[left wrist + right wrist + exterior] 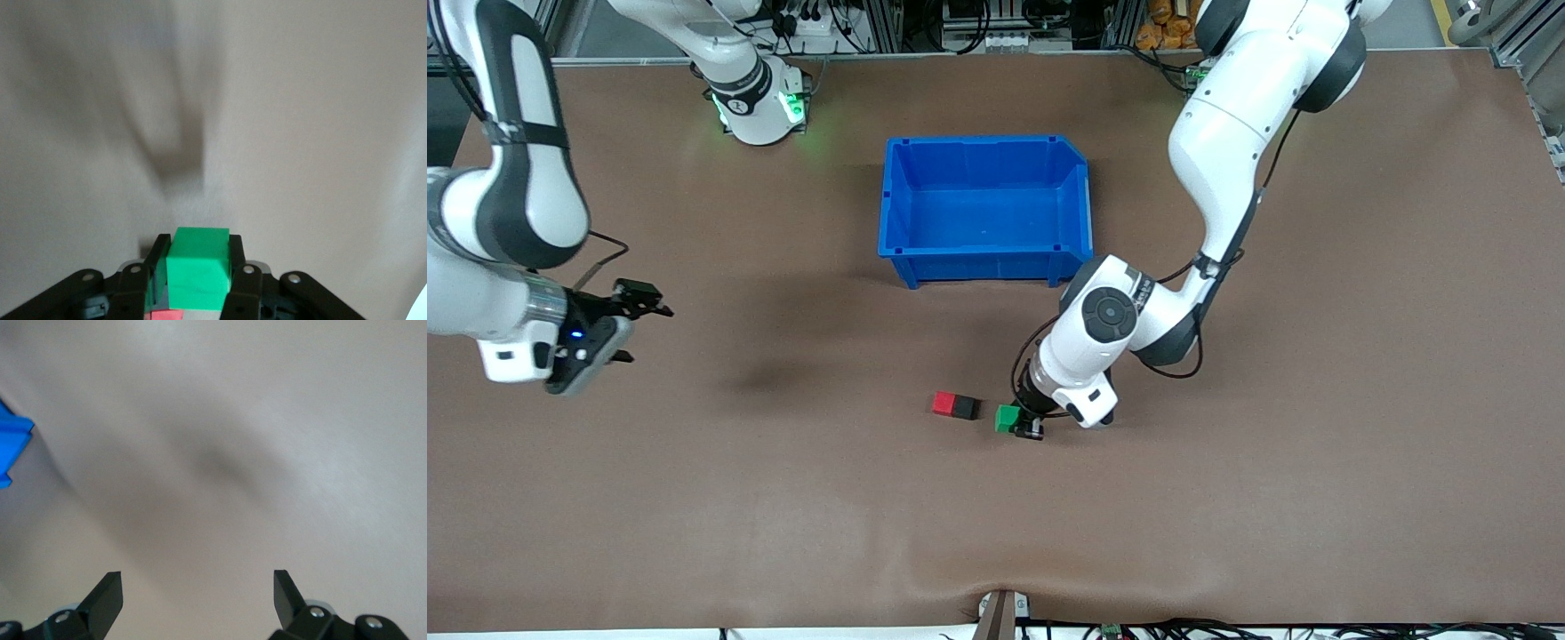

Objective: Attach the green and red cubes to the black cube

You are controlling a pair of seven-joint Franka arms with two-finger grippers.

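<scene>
The green cube [1008, 418] is still short of the black cube [965, 408] in the front view. My left gripper needs to bring the green cube about 6 cm across, toward the black cube, and about 5 cm down before letting go of it.
The red cube [943, 404] and the black cube [965, 408] sit joined side by side on the brown table, the red one toward the right arm's end. My left gripper [1021, 425] is shut on the green cube [1008, 418] and holds it low by the table, beside the black cube with a small gap between them. In the left wrist view the green cube [197, 268] sits between the two black fingers [235, 270]. My right gripper [636, 311] is open and empty, held over the table at the right arm's end, waiting.
A blue bin [985, 210], with nothing in it, stands farther from the front camera than the cubes. Its corner [13, 447] shows in the right wrist view. A cable clamp [1000, 613] sits at the table's front edge.
</scene>
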